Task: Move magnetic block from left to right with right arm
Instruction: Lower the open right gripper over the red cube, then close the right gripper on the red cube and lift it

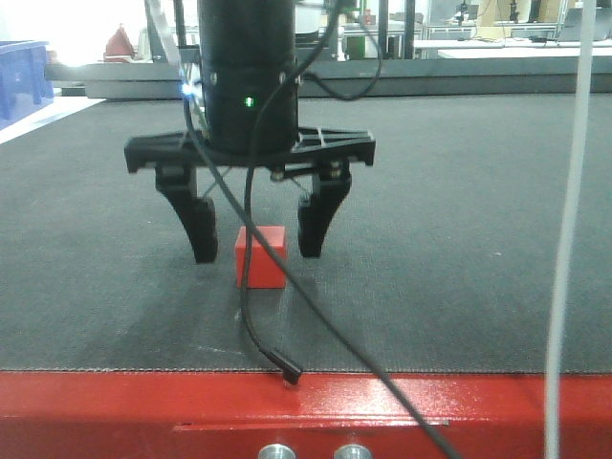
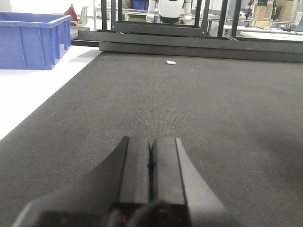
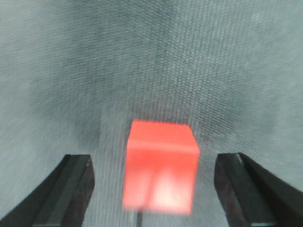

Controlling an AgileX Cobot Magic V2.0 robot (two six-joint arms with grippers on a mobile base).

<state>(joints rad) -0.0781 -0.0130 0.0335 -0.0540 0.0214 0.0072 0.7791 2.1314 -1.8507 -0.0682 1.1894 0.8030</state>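
The magnetic block (image 1: 261,256) has to move to its new spot, so my right gripper will grab it next by two opposite sides.
The magnetic block (image 1: 261,256), a small red cube, rests on the dark mat near the front edge. My right gripper (image 1: 256,251) comes down from above with its black fingers spread on either side of it. In the right wrist view the block (image 3: 161,170) lies between the two fingers of the open right gripper (image 3: 155,163), with a gap on each side and no contact. The left gripper (image 2: 150,142) is shut with nothing in it, well above bare mat, and the block is not in its view.
A black cable (image 1: 251,320) hangs in front of the block down to the glossy red table rim (image 1: 143,402). A blue crate (image 2: 28,40) stands on the white surface at far left. A small white scrap (image 2: 170,62) lies far back. A white cord (image 1: 569,239) hangs at right.
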